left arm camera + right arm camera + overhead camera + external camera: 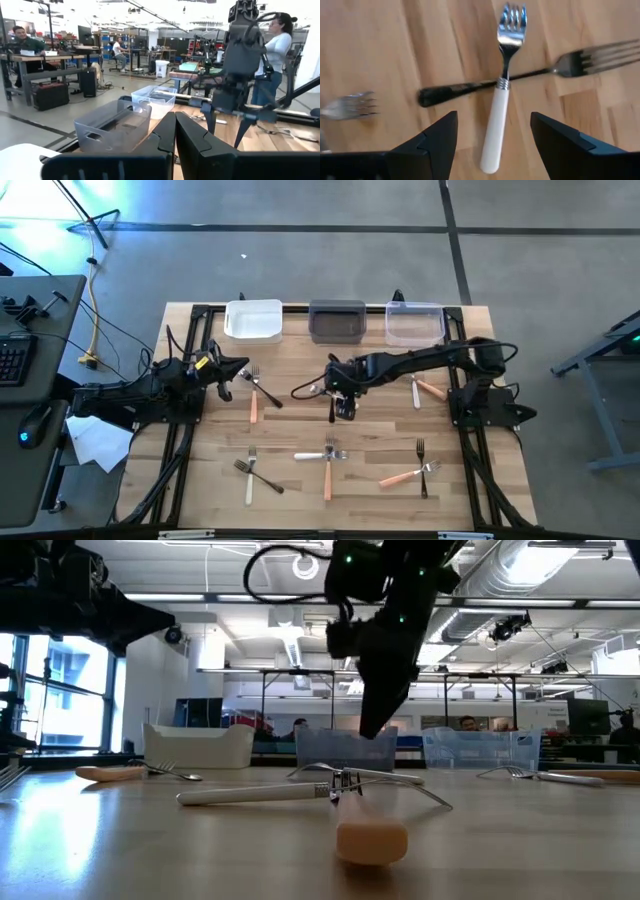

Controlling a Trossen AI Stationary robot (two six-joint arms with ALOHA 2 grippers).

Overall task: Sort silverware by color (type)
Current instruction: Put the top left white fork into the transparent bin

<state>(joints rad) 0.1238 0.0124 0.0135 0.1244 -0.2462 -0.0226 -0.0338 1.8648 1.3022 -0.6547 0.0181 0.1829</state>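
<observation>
The right gripper isn't ready to close on the white handle [496, 125] yet and should go lower first: its fingers are above the handle, so they would miss it if they closed now.
Forks with black, orange or white handles lie in crossed pairs about the table. My right gripper [342, 402] [492, 145] hangs open above the table's middle, pointing down. Between and below its fingers lies a white-handled fork [501, 102], resting across a black-handled fork [470, 89]; the fingers stand on either side of the white handle, clear of it. Another fork's tines [350, 105] show beside them. My left gripper [228, 370] [175, 135] waits shut at the table's left side, near an orange and a black fork [256, 390].
Three bins stand along the far edge: white [253, 320], grey [337, 320], clear [415, 323]. More fork pairs lie right of centre [425, 388] and along the near side [250, 470] [328, 455] [412, 472]. People stand in the room beyond.
</observation>
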